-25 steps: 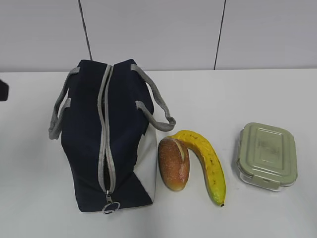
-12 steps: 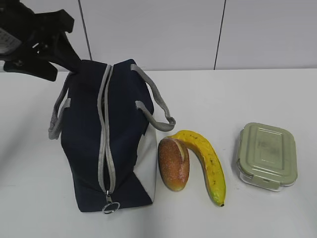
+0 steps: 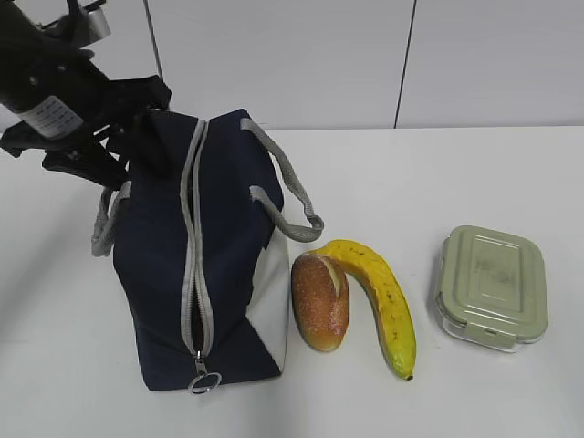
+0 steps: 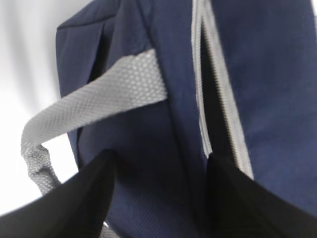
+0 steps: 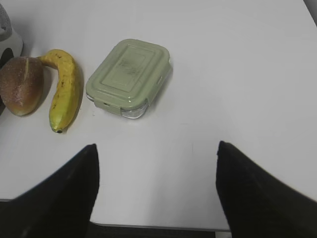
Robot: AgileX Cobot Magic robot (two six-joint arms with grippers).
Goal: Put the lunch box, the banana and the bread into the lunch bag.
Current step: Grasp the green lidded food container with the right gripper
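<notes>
The navy side panel [image 3: 151, 265] slopes away slack below the lunch bag's fold. My left gripper should next pinch the lunch bag by the raised top fold [image 3: 168, 146] beside its zipper.
The navy lunch bag [image 3: 219, 274] stands left of centre, its grey zipper [image 3: 193, 255] running toward me to a ring pull [image 3: 203, 380]. My left gripper [image 3: 137, 137] hangs at the bag's far left top corner. In the left wrist view it [image 4: 161, 163] is open, with navy fabric between its fingers, the grey handle [image 4: 94, 104] to the left and a narrow dark zipper slit [image 4: 210, 99] to the right. The bread [image 3: 320, 301], the banana [image 3: 383, 301] and the green-lidded lunch box [image 3: 493, 287] lie right of the bag. My right gripper [image 5: 156, 148] is open over bare table, short of the lunch box [image 5: 130, 74].
The white table [image 3: 438, 182] ends at a panelled wall behind. Its near edge shows just under my right fingers [image 5: 148, 223]. The bag's right handle [image 3: 287, 196] droops toward the bread. In the right wrist view the banana [image 5: 65, 91] lies between the bread [image 5: 21, 91] and the box.
My left arm has swung in from the upper left, rightward and down, to the bag's far left corner. The bag, food and lunch box have not moved.
</notes>
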